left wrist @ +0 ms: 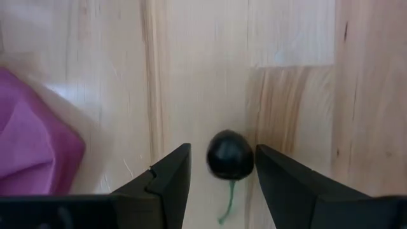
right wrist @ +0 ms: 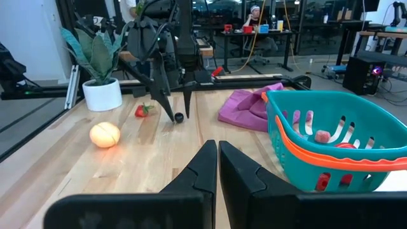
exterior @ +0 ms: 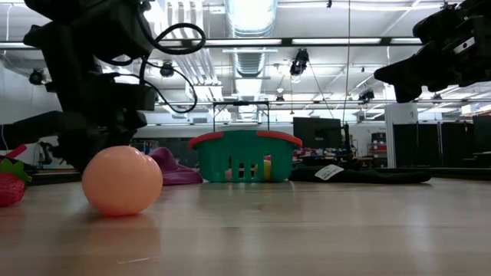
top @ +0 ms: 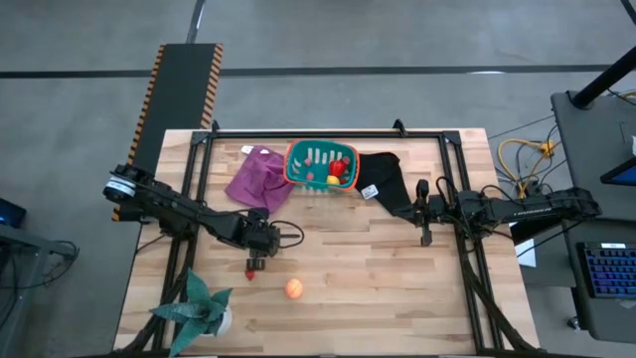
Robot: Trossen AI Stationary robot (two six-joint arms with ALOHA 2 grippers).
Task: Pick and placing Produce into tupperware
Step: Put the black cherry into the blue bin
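The left gripper's fingers are level with the dark round piece [left wrist: 229, 154] above its green stem, so the left gripper will close, and that would hold the piece.
A small dark round piece of produce with a thin green stem [left wrist: 230, 154] lies on the wooden table. My left gripper [left wrist: 222, 152] points steeply down over it, open, one finger on either side with a narrow gap to each; the right wrist view shows the same straddle [right wrist: 180, 113]. A small red strawberry-like piece [top: 250, 273] and an orange-peach ball [top: 294, 288] lie close by. The teal basket [top: 320, 166] with its orange rim stands at the far middle and holds red, yellow and pink pieces. My right gripper [right wrist: 218, 147] hovers shut and level at the right.
A purple cloth [top: 260, 177] lies left of the basket and a black cloth [top: 388, 184] right of it. A green spiky plant in a white pot [top: 199, 308] stands at the near left corner. Bare wood stretches across the table's near middle and right.
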